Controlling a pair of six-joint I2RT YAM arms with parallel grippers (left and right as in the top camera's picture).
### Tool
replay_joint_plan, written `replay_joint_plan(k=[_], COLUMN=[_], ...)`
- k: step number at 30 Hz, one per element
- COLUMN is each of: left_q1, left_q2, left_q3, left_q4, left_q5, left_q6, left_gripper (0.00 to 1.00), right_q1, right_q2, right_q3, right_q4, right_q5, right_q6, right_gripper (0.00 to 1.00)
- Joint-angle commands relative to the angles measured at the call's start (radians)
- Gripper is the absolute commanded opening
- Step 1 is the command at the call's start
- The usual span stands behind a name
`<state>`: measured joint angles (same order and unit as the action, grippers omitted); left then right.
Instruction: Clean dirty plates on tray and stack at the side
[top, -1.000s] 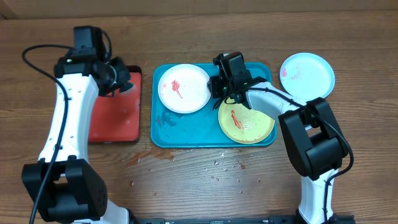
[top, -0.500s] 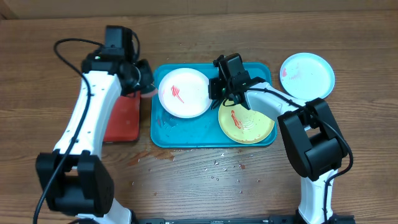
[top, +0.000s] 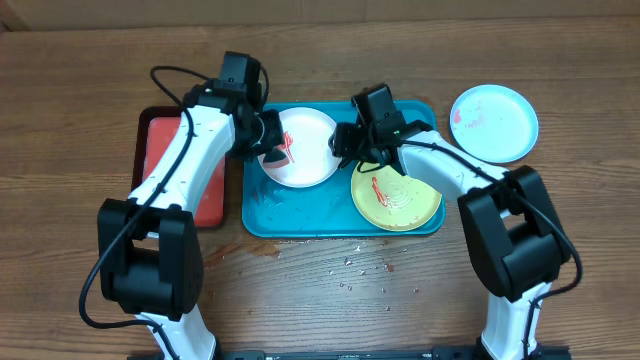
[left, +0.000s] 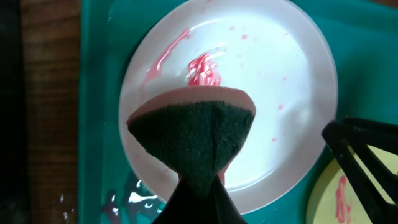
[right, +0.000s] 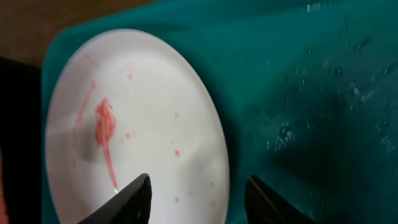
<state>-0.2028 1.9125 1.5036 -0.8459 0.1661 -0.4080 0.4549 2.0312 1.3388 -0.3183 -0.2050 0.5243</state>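
Observation:
My right gripper isn't ready to close yet, because its fingers are above the white plate's rim and would miss it. I need to lower them first.
The white plate with a red smear lies in the left half of the teal tray. The yellow-green plate lies in the tray's right half. The light blue plate lies on the table to the right of the tray. My left gripper is shut on a pink and dark green sponge, held just over the white plate near its smear. My right gripper is open, its fingers on either side of the white plate's right rim.
A smaller red tray with a dark rim lies left of the teal tray. Water spots lie on the teal tray's floor and small crumbs or drops on the wood in front of it. The yellow-green plate's edge shows in the left wrist view.
My left arm has swung right from over the red tray to over the white plate, carrying the sponge. My right gripper has stayed at the white plate's right rim.

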Motion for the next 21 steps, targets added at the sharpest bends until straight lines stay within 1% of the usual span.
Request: replay_joint_plan(k=[1,6,8,11,12,16,21], left_q1=[-0.007,-0.013,-0.023,-0.049,-0.058,-0.085,-0.109], left_q2=[-0.003,0.006,0.023,0.064,0.079,0.129,0.141], left_q3=[-0.003,-0.003,-0.003,-0.003,-0.003,-0.003,-0.003], left_q4=[0.037,0.105,0.117,0.128,0.134,0.162,0.185], left_q5=[0.018,0.019,0.019,0.019,0.018,0.02,0.026], left_q6=[0.03,0.03,0.031,0.031,0.031,0.031,0.033], left_gripper=[0.04,0.04,0.04,0.04,0.04,0.04,0.04], right_q1=[0.002,0.002,0.002,0.004,0.004,0.004,0.004], right_q2=[-0.072,-0.071,-0.071,-0.071,-0.071,-0.058,-0.017], right_q3=[-0.002,-0.002,-0.003,-0.003,-0.003,-0.003,-0.003], right_q4=[0.041,0.038,0.035,0.036,0.036,0.036,0.041], right_q5=[0.068,0.199,0.212,0.211,0.211,0.212,0.21], right_q6=[-0.048,-0.061,-0.06,-0.06,-0.06,-0.06,-0.058], right_gripper=[0.5,0.5,0.5,0.39,0.37,0.38,0.38])
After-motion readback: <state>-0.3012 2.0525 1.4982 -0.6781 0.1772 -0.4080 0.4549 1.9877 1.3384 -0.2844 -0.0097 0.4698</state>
